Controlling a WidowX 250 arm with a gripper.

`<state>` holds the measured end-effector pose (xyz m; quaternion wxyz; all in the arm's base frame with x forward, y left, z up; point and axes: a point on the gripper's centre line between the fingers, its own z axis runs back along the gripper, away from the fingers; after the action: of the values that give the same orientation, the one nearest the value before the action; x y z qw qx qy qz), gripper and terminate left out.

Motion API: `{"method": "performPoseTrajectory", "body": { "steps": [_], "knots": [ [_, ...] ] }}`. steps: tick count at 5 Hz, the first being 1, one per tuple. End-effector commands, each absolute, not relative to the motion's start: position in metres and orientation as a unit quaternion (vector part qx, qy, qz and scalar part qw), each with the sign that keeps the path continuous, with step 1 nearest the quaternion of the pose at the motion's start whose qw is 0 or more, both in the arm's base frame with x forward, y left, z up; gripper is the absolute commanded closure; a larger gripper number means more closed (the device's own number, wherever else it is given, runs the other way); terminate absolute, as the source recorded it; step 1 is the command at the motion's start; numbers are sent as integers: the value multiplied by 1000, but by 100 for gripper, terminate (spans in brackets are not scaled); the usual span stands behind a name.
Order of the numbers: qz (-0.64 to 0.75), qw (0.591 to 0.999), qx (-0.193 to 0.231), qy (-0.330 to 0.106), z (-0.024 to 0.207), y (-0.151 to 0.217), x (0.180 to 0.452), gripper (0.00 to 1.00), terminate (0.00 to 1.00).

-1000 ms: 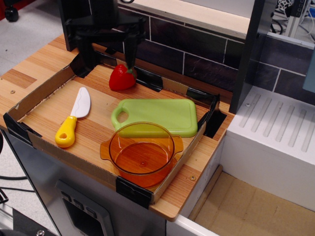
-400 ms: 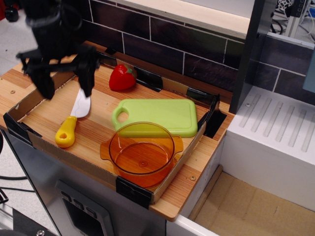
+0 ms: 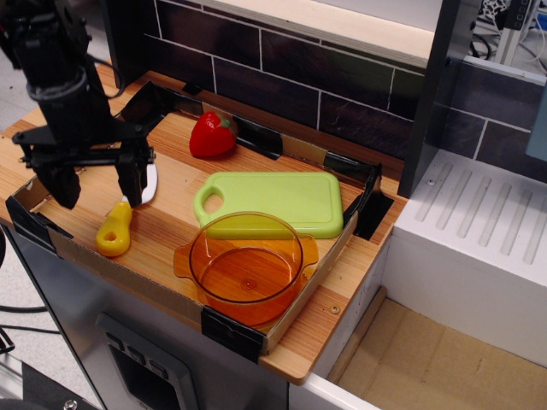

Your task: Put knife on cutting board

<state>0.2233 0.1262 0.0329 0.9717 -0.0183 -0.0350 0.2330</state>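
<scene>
My gripper grabs the knife by its yellow handle next, to put the knife on the cutting board (image 3: 273,202).
The knife lies on the wooden tray floor at the left; its yellow handle (image 3: 114,232) points toward the front and its white blade is partly hidden behind my gripper. The light-green cutting board (image 3: 273,202) lies flat in the middle of the tray, bare, with its loop handle at the left end. My black gripper (image 3: 97,184) hangs open over the knife, one finger (image 3: 131,178) by the blade and the other out to the left near the tray's edge. It holds nothing.
An orange transparent bowl (image 3: 246,264) stands in front of the cutting board, overlapping its front edge. A red toy pepper (image 3: 211,136) sits at the back of the tray. Low cardboard walls (image 3: 73,254) ring the tray. A dark brick wall stands behind, a white drainer (image 3: 479,231) at the right.
My gripper has moved from the back of the tray near the pepper forward and left, and has come down over the knife. The knife, board and bowl have not moved.
</scene>
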Motion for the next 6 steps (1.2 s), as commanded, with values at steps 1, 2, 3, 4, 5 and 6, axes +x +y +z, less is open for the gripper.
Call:
{"method": "performPoseTrajectory", "body": {
  "steps": [1,2,3,4,5,6],
  "knots": [
    [234,972,5,-32,13,128,226,0,0],
    [219,975,18,-29,0,120,226,0,0],
    [216,976,15,-19,-1,116,225,100,0],
    [211,977,8,-11,0,119,223,100,0],
    [216,976,18,-16,10,124,223,100,0],
    [246,968,32,-36,23,133,227,100,0]
  ]
}}
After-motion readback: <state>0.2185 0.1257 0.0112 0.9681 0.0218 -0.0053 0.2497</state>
